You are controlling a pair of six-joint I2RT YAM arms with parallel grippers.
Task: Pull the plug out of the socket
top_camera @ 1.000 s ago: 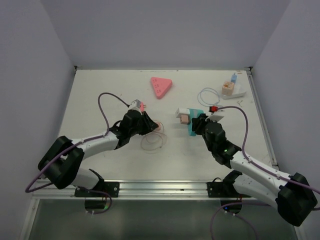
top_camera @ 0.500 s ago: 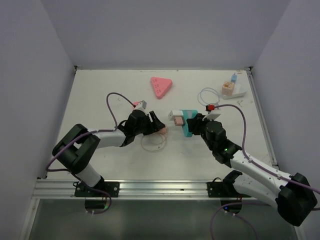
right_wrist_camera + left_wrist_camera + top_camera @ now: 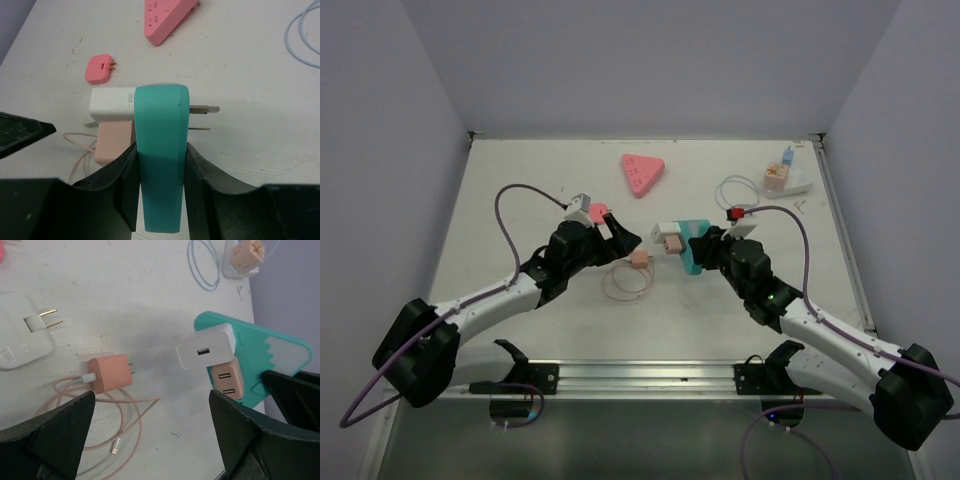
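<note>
I will next use my left gripper, facing the charger's ports, to grab the peach USB charger [image 3: 673,244] by its two free sides and pull it off the teal socket [image 3: 694,259].
A teal socket block [image 3: 160,150] stands on edge between the fingers of my right gripper [image 3: 160,170], which is shut on it. A white charger [image 3: 111,104] and a peach USB charger [image 3: 114,142] sit plugged into its left face, and metal prongs stick out of its right face. A peach plug [image 3: 111,373] with a coiled peach cable [image 3: 100,440] lies loose on the table, apart from the socket [image 3: 697,247]. My left gripper [image 3: 150,435] hangs open above the table left of the socket, just behind and left of the plug [image 3: 640,258], holding nothing.
A white adapter [image 3: 22,337] with bare prongs and a small pink plug [image 3: 98,68] lie left of the socket. A pink triangular power strip [image 3: 642,172] sits at the back. At the back right are a blue cable loop [image 3: 738,188] and a white strip [image 3: 788,182] with plugs.
My left gripper has opened and drawn back to the left, letting go of the peach plug, which now lies on the table. The right gripper keeps its hold on the socket.
</note>
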